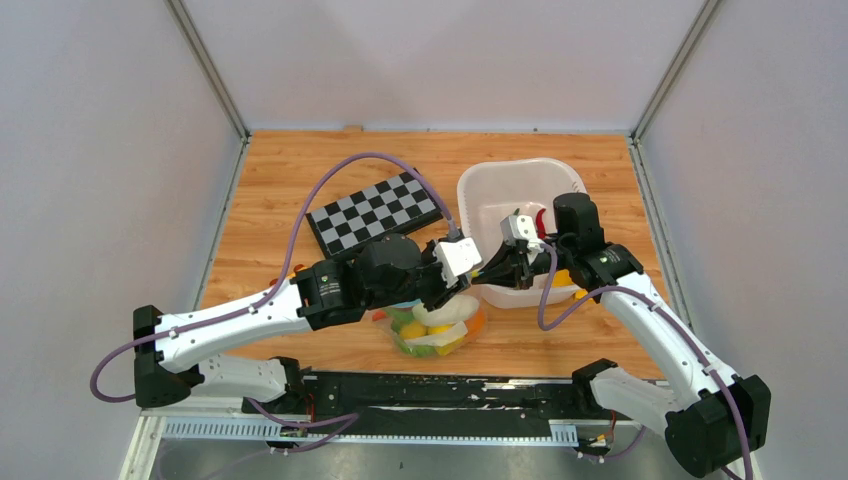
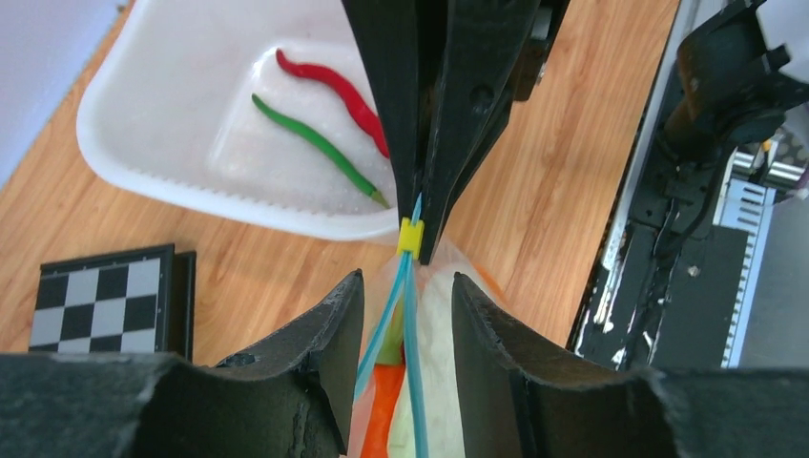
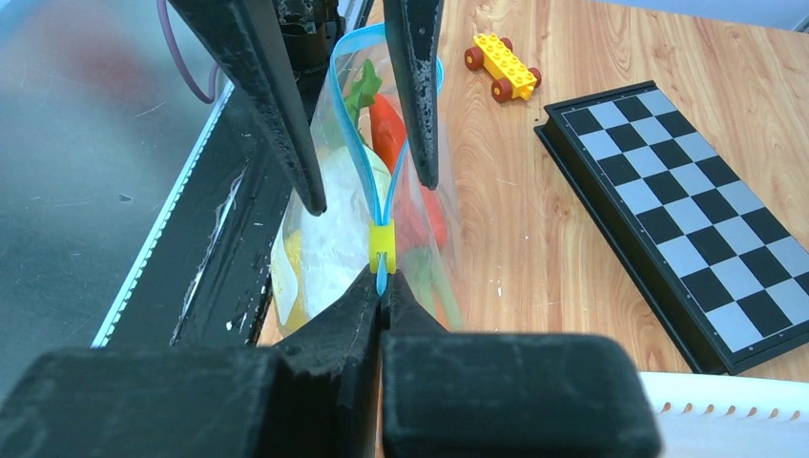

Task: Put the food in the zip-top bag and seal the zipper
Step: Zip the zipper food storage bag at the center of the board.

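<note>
My left gripper grabs the yellow slider [image 2: 410, 237] next, fingers straddling the blue zipper [image 2: 412, 363]. Then it slides it along to seal the zip-top bag.
The zip-top bag [image 1: 436, 327] stands near the table's front edge with orange, white, green and yellow food inside. A yellow slider [image 3: 382, 246] sits at one end of its blue zipper [image 2: 412, 363]. My right gripper [image 3: 383, 278] is shut on the zipper's end just behind that slider. Facing it, my left gripper [image 2: 407, 281] is open. Its fingers straddle the bag's mouth, where the two blue strips lie slightly apart. A red pepper [image 2: 334, 91] and a green pepper [image 2: 313, 143] lie in the white basket [image 2: 143, 162].
A folded chessboard [image 1: 375, 212] lies behind the bag to the left. In the right wrist view a yellow toy car [image 3: 503, 65] stands on the wood beyond it. The black base rail [image 1: 430, 390] runs right in front of the bag.
</note>
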Robot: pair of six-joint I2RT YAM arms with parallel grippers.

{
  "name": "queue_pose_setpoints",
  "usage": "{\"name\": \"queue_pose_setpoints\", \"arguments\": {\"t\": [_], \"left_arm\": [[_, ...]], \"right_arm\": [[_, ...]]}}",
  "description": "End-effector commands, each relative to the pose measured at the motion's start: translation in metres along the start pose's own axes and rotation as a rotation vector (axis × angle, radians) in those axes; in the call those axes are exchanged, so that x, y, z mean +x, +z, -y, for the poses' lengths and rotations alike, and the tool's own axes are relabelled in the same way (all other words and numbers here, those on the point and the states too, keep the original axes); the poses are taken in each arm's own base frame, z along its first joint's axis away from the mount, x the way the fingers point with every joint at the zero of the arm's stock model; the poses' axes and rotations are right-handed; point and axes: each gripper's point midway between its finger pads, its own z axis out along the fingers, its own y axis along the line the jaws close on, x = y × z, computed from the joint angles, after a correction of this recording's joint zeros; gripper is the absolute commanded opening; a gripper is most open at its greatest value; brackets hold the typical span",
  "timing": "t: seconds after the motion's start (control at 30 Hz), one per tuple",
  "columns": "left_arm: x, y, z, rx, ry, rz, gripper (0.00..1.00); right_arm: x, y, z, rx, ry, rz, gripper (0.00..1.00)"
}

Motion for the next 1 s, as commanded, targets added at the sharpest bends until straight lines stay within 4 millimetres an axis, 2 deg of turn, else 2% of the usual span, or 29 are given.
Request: {"name": "queue_pose_setpoints", "arguments": {"t": [0.0,0.4,0.53,0.73,0.97], "left_arm": [[-0.029,0.003,0.005,0.032,-0.020,0.125,0.46],[-0.027,0.015,0.013,0.085,0.028,0.106,0.40],[-0.028,0.015,0.011,0.080,0.064,0.113,0.34],[-0.026,0.016,0.014,0.104,0.138,0.124,0.17],[-0.024,0.017,0.019,0.134,0.162,0.128,0.19]], "right_arm": [[-0.015,0.000,0.000,-0.009,-0.054,0.026,0.00],[-0.017,0.000,-0.004,-0.018,-0.064,0.034,0.00],[-0.017,0.000,-0.006,-0.026,-0.065,0.039,0.00],[-0.016,0.000,-0.007,-0.025,-0.066,0.036,0.00],[-0.016,0.000,-0.007,-0.022,-0.067,0.035,0.00]]}}
